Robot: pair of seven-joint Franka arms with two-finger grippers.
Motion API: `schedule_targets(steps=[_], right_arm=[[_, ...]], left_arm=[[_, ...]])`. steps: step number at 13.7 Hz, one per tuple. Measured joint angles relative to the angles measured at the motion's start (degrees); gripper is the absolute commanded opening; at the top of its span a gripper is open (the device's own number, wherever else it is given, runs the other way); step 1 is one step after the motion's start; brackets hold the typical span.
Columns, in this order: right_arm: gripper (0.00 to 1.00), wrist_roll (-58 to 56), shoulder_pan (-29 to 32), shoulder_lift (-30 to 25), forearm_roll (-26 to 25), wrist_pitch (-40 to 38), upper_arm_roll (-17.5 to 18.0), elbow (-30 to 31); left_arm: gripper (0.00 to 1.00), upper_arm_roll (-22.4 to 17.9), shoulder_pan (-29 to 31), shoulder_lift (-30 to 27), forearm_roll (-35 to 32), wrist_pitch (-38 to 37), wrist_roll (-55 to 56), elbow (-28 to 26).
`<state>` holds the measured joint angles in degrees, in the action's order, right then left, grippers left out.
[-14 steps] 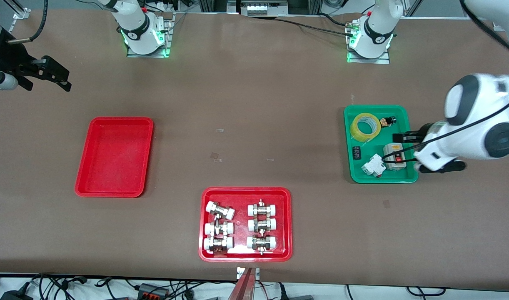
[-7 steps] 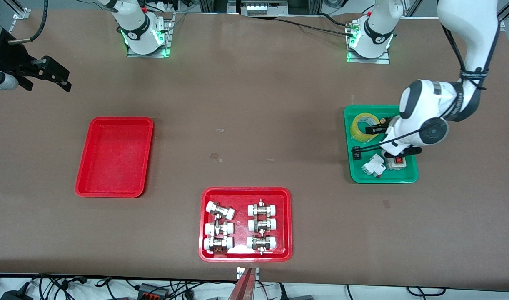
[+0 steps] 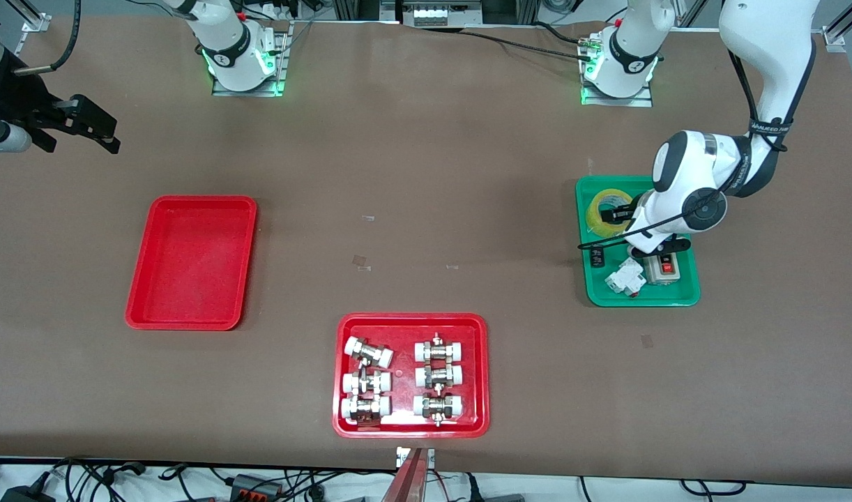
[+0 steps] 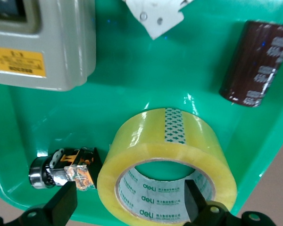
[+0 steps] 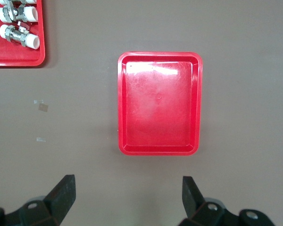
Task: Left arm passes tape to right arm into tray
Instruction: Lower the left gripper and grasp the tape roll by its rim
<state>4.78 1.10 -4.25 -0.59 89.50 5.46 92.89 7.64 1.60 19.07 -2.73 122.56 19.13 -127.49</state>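
I need to grab the tape with my left gripper next, by the side of its ring (image 4: 172, 215), so that the tape's other side stays free for my right gripper.
The tape (image 3: 599, 211) lies flat in the green tray (image 3: 642, 301) at the left arm's end of the table. In the left wrist view the tape (image 4: 170, 129) is close below. My left gripper (image 3: 620, 217) is open and low over the roll; in its own view (image 4: 129, 203) one finger (image 4: 194, 197) is inside the white core and the other (image 4: 65, 203) is outside the roll. The plain red tray (image 3: 192, 261) lies empty toward the right arm's end. My right gripper (image 3: 84, 125) waits open and empty up over the table, with the tray (image 5: 159, 103) in its view.
The green tray also holds a grey switch box (image 3: 662, 266), a white breaker (image 3: 625, 279), a black capacitor (image 4: 257, 63) and a small metal part (image 4: 61, 168). A red tray of pipe fittings (image 3: 485, 376) lies near the front edge at mid-table.
My left arm has swung in from the table's end over the green tray, and its gripper has come down onto the tape roll. The right arm has not moved.
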Motion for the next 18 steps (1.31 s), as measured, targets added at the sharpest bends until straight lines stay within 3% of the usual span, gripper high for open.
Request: schedule_targets(steps=[1,3,10,14,18], right_arm=[[1.0,0.0,0.0,0.0,0.0,0.0,0.0,0.0],[1.0,0.0,0.0,0.0,0.0,0.0,0.0,0.0],[1.0,0.0,0.0,0.0,0.0,0.0,0.0,0.0],[1.0,0.0,0.0,0.0,0.0,0.0,0.0,0.0],[1.0,0.0,0.0,0.0,0.0,0.0,0.0,0.0]], left_arm=[[0.85,0.0,0.0,0.4,0.0,0.1,0.0,0.0],[0.62,0.0,0.0,1.0,0.0,0.1,0.0,0.0],[0.01,-0.4,0.6,1.0,-3.1,-0.2,-0.2,0.1],[0.01,-0.1,0.5,0.9,-3.2,-6.4,-0.3,3.1],[0.01,1.4,0.2,0.3,-3.2,-22.8,-0.7,16.1]])
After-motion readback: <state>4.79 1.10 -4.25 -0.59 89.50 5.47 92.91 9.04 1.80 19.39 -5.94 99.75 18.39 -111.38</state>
